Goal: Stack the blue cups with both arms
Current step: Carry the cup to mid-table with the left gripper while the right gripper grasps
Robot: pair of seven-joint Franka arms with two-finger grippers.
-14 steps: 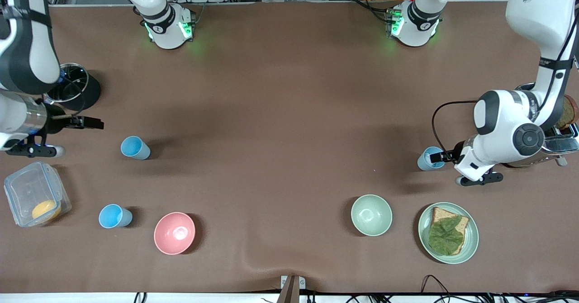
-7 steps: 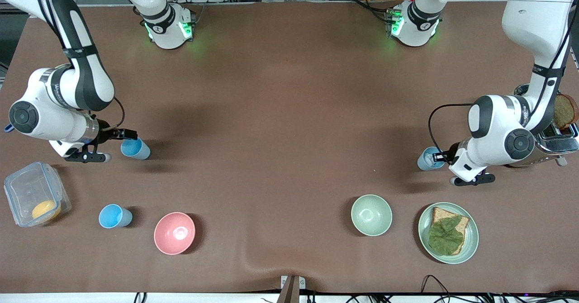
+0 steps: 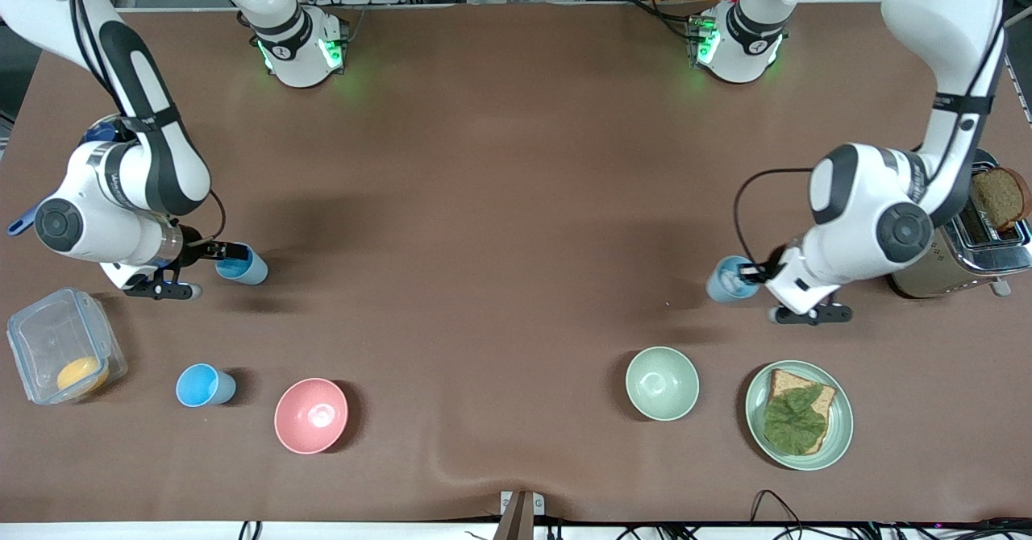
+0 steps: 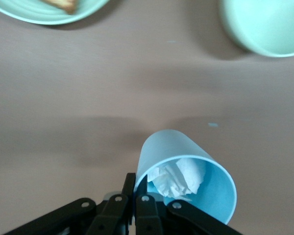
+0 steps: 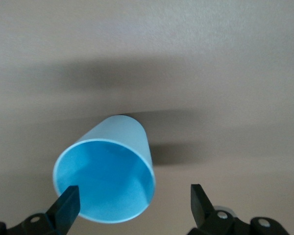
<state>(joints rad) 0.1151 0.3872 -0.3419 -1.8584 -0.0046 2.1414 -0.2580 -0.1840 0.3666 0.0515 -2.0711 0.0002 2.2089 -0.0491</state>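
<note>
My right gripper grips the blue cup by its rim [image 3: 727, 261] [image 5: 152, 171] next, to stack the blue cups.
A sky blue cup [image 3: 242, 267] stands toward the right arm's end of the table. My right gripper [image 3: 229, 251] is open at its rim. In the right wrist view one fingertip [image 5: 68, 201] lies over the cup's [image 5: 105, 178] mouth and the other stands outside it, so my right gripper [image 5: 132, 203] straddles one wall. My left gripper [image 3: 754, 271] is shut on the rim of a grey-blue cup [image 3: 728, 280] and holds it low over the table. In the left wrist view my left gripper [image 4: 137, 188] pinches this cup's [image 4: 186, 166] wall. Crumpled white paper [image 4: 179, 177] lies inside.
Another sky blue cup [image 3: 205, 385] stands beside a pink bowl [image 3: 311, 415]. A pale green bowl [image 3: 662, 383] and a green plate [image 3: 838, 423] with bread and a leaf lie nearer the front camera than my left gripper. A toaster [image 3: 959, 258] and a clear box [image 3: 56, 338] stand at the table's ends.
The right arm came down and brought its open gripper to the sky blue cup's rim. The left gripper moved the grey-blue cup toward the table's middle.
</note>
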